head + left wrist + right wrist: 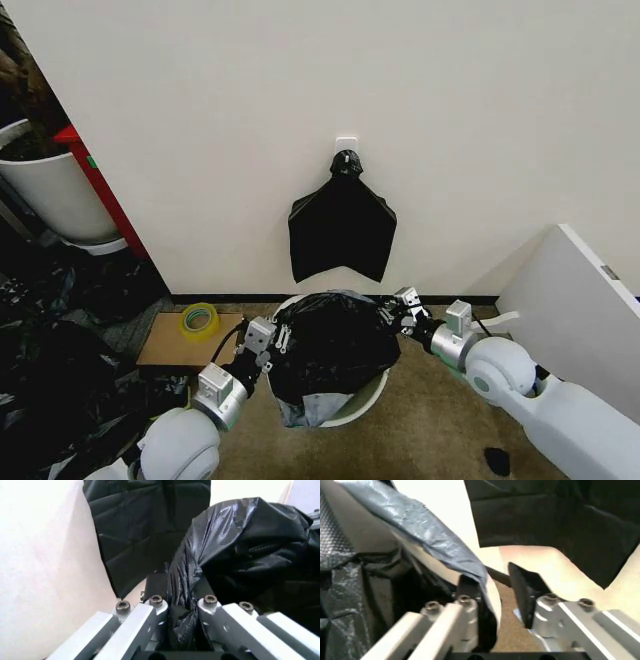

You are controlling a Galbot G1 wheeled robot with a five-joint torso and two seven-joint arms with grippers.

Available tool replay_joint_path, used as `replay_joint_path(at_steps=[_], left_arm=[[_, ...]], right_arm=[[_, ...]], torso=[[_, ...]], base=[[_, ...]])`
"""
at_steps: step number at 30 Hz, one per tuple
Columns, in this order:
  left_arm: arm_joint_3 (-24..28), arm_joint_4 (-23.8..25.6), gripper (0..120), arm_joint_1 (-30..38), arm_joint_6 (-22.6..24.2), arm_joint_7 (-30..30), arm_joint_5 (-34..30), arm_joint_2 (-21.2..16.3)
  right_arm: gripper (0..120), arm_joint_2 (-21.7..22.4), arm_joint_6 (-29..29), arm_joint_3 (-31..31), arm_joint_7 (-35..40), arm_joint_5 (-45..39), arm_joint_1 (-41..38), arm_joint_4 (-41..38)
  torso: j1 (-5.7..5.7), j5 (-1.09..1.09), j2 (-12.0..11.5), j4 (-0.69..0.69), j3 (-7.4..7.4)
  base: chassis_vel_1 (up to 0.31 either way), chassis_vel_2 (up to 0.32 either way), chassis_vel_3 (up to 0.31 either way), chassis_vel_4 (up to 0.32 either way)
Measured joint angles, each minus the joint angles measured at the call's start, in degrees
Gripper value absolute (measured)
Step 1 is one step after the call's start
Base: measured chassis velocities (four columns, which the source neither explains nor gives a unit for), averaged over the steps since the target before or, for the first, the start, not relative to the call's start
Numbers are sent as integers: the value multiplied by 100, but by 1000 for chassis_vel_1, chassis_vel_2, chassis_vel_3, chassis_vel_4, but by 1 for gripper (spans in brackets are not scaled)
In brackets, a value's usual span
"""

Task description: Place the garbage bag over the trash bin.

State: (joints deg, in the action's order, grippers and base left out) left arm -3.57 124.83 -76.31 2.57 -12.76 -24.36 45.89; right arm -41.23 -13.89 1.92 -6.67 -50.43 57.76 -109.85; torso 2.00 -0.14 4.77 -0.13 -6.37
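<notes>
The right gripper grabs the garbage bag by its raised grey edge next, since the black plastic [333,348] sags slack over the bin [358,408].
The garbage bag [330,345], glossy wrinkled black plastic, lies draped over the top of the trash bin [358,408], whose pale rim shows below it and at the back left. My left gripper [272,340] is at the bag's left edge, and in the left wrist view it [177,588] is shut on a bunched fold of the bag [235,536]. My right gripper [393,308] is at the bag's right edge. In the right wrist view it [492,581] stands open, with a sheet of the bag [420,521] hanging over one finger [466,588] and carpet showing in the gap.
A flat black bundle [342,228] hangs by a clip on the wall just behind the bin. A yellow tape roll [199,320] lies on cardboard [165,350] at the left. A large white tub [50,190] and black sheeting [50,380] are farther left; a white panel [570,300] leans at the right.
</notes>
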Motion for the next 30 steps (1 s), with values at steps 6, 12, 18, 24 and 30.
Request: replay_joint_path(at_steps=[6, 12, 18, 24, 30], left_arm=[[6, -125, 4, 67, 179, -142, -350, 70], [-19, -219, 3, 121, 303, -292, -581, 154], [-42, -264, 3, 152, 406, -394, -783, 208], [-158, -202, 3, 41, 452, -515, -853, 277], [-135, -158, 3, 65, 509, -671, -911, 346]], right_arm=[[48, 21, -125, 546, 126, -727, 170, -126], [69, -80, -235, 1404, 455, -1115, 741, -561], [93, -434, -441, 2209, 1107, -1410, 1449, -1110], [100, -673, -694, 2245, 1510, -1394, 1748, -1670], [100, -1003, -1087, 1655, 2071, -648, 2044, -2548]], torso=[[0, 0, 0, 1, 0], [0, -1, 0, 0, 0], [0, 1, 1, -2, 0], [0, 1, 1, 2, 0], [0, -2, 2, 0, 1]], base=[[0, 0, 0, 0], [0, 0, 0, 0], [0, 0, 0, 0], [0, 0, 0, 0], [0, 0, 0, 0]])
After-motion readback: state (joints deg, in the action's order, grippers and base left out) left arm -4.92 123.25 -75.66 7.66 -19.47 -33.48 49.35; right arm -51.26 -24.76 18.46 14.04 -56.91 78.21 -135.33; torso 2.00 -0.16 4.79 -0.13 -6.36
